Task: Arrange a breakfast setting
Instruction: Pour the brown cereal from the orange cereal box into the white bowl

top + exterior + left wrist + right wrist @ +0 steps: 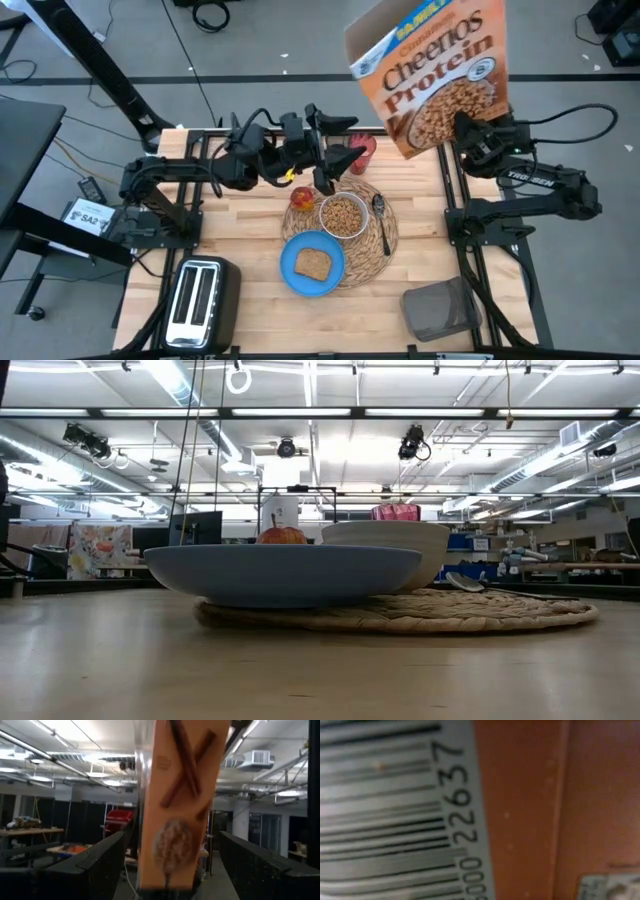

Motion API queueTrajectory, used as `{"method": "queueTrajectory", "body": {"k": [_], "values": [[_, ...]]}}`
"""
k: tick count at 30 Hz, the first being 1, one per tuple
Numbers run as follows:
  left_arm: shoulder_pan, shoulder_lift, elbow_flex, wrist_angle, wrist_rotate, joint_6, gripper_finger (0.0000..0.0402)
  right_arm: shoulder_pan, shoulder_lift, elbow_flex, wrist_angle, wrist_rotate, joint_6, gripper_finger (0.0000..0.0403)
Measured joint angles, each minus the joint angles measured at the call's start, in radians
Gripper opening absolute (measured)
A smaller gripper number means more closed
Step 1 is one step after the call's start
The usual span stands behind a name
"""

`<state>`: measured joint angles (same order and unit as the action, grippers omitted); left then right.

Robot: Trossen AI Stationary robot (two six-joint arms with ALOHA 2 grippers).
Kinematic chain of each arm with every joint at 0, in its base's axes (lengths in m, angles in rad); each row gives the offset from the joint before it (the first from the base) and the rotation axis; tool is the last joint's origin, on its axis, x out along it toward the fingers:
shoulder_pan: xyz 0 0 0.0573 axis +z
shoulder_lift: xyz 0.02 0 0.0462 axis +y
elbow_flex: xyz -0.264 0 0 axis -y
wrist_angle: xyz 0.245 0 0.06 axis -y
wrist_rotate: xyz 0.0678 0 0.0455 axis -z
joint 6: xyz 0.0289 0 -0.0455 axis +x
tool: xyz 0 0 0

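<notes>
The Cheerios box has to be carried away from the filled bowl, so the robot's left gripper next needs to grab the box by its narrow cinnamon-stick side (181, 795).
My right gripper (458, 132) is shut on the orange Cheerios box (432, 75), held high over the table's far right; its barcode (395, 810) fills the right wrist view. My left gripper (335, 172) is open and empty above the far left of the straw placemat (378, 245), beside the red cup (364, 150). The box's narrow side (180, 805) shows between its fingers, farther off. On the placemat are the white bowl (343, 216) with cereal, the spoon (381, 215), the apple (303, 197) and the blue plate (312, 263) with toast (313, 264). My right gripper holds the Cheerios box at its bottom end (425, 140), coming from the table's right side. The box itself hides the fingers. The box is lifted clear of the table and tilted, its open top flap (362, 42) toward the far left.
A silver toaster (200, 300) stands at the near left corner. A grey, see-through rectangular container (440, 310) sits at the near right. In the low view the plate (280, 572), bowl (400, 545) and apple (283, 535) stand on the placemat (480, 610).
</notes>
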<state>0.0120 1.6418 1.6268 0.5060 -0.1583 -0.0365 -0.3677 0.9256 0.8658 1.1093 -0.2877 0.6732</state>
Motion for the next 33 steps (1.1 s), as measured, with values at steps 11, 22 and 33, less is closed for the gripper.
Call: {"method": "queueTrajectory", "body": {"k": [11, 22, 33], "values": [[0.029, 0.062, 0.0, 0.131, -0.013, -0.041, 0.0318, 0.0, 0.11, 0.0, 0.002, -0.021, -0.047, 0.0247], [0.077, 0.064, 0.0, 0.194, -0.016, -0.076, 0.0278, -0.001, 0.167, 0.002, 0.009, -0.017, -0.129, 0.0247], [0.103, 0.048, 0.008, 0.167, -0.005, -0.06, 0.0183, 0.0, 0.176, 0.001, -0.016, 0.02, -0.201, 0.0304]]}}
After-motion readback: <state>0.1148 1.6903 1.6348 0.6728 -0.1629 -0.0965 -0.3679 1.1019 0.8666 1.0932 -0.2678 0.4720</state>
